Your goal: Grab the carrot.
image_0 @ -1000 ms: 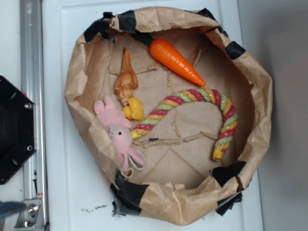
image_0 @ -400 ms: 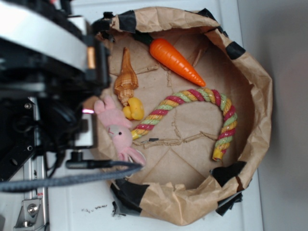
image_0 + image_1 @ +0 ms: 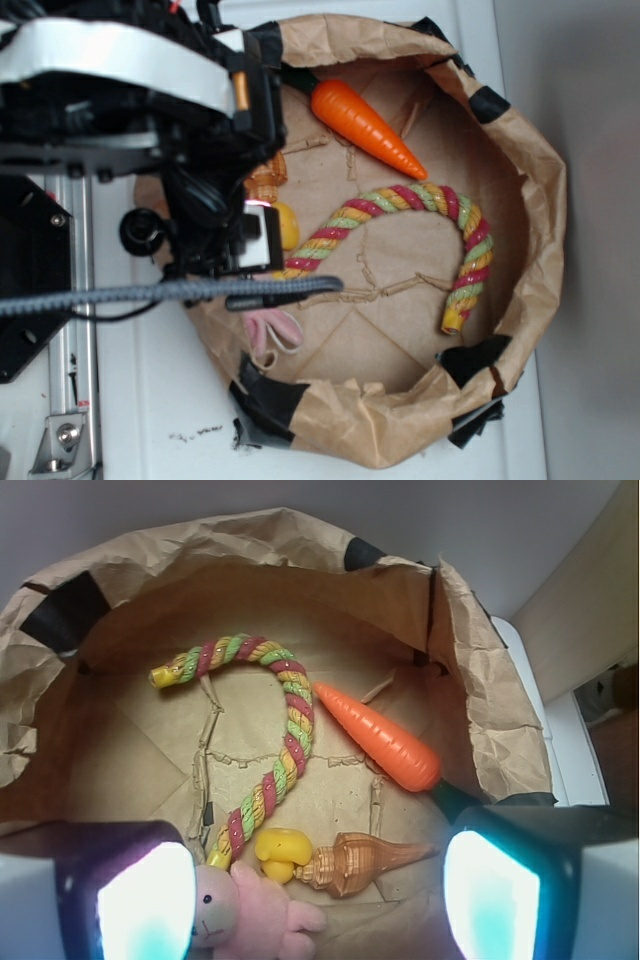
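Observation:
I will next grip the carrot by its thick orange body (image 3: pixel 355 118) to get hold of it, and I will leave its dark green top (image 3: pixel 299 79) free.
The carrot (image 3: pixel 365 125) is glossy orange with a dark green top and lies in the upper part of a brown paper bag (image 3: pixel 520 170), its tip pointing toward the bag's middle. In the wrist view the carrot (image 3: pixel 378 738) lies ahead and to the right, near the bag's right wall. My gripper (image 3: pixel 320 900) is open above the bag floor. Nothing is held between its fingers (image 3: pixel 140 900). It hovers over the toys, apart from the carrot. The black arm (image 3: pixel 150 110) covers the bag's left side in the exterior view.
A striped rope (image 3: pixel 280 720) curves across the bag floor in front of the carrot. An orange-tan seashell (image 3: pixel 360 865), a yellow toy (image 3: pixel 280 850) and a pink bunny (image 3: pixel 250 920) lie under the gripper. Crumpled bag walls (image 3: pixel 480 700) ring everything.
The arm has come in from the left and moved right over the bag's left part, now covering most of the bunny and the seashell. The toys have not moved.

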Tool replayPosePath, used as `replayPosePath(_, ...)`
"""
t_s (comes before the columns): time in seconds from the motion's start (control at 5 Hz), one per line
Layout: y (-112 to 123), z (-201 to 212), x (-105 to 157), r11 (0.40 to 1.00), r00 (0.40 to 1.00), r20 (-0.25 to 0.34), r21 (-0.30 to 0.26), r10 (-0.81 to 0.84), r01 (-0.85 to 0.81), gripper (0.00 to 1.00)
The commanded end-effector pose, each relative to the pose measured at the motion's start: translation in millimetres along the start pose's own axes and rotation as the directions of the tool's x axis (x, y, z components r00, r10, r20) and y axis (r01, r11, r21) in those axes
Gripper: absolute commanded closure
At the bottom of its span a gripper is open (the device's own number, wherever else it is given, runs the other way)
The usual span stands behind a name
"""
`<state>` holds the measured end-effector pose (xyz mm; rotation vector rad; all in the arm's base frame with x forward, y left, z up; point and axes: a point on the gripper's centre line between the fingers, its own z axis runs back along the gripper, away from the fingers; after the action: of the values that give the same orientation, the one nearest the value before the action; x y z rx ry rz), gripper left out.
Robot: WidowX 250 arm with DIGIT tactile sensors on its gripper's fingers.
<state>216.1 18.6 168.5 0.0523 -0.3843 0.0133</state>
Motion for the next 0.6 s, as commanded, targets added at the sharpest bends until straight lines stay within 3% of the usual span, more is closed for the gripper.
replayPosePath(0.0,6,9,8,1.000,0.999,0.031,0.012,0.016,-0.016,0.00)
replayPosePath(0.2,5,-31,24,0.948,0.952,-0.064,0.088,-0.301,0.306,0.00)
replayPosePath(0.4,0,-73,49,0.850,0.850,-0.048,0.019,-0.524,0.526,0.00)
